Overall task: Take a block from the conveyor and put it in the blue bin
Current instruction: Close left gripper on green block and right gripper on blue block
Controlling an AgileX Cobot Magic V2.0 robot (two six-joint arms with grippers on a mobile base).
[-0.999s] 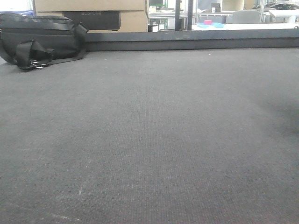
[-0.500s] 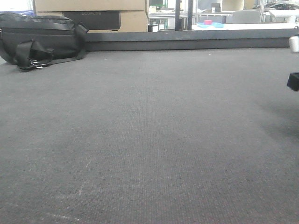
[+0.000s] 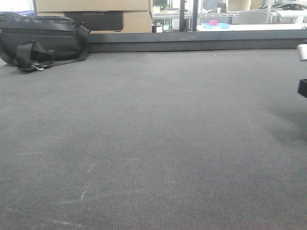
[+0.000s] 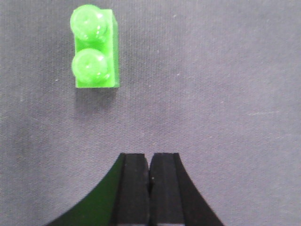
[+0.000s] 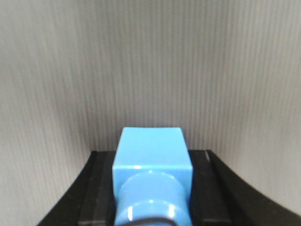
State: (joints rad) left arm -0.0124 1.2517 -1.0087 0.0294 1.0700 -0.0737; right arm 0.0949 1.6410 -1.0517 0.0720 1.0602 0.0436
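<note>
The green block should go in the blue bin, so my left gripper should grab the block by its studded body [image 4: 95, 47] next.
In the right wrist view, my right gripper [image 5: 151, 157] is shut on a light blue block [image 5: 151, 143], held above the ribbed grey conveyor [image 5: 150, 66]. Its stud faces the camera. Only a black and white bit of that arm [image 3: 303, 88] shows at the right edge of the front view. In the left wrist view, my left gripper [image 4: 149, 156] is shut with nothing between its fingers. A green two-stud block [image 4: 95, 47] lies on the belt [image 4: 211, 84] ahead of it and to the left, well apart from it. The blue bin is out of view.
A black bag [image 3: 41, 40] lies at the belt's far left corner. The black edge rail [image 3: 196, 42] runs along the back, with cardboard boxes [image 3: 96, 14] behind it. Far behind, a pale blue flat thing [image 3: 216, 25] carries a pink object.
A second ago no arm showed in the front view. A piece of the right arm then came in at the right edge and has since dropped a little.
</note>
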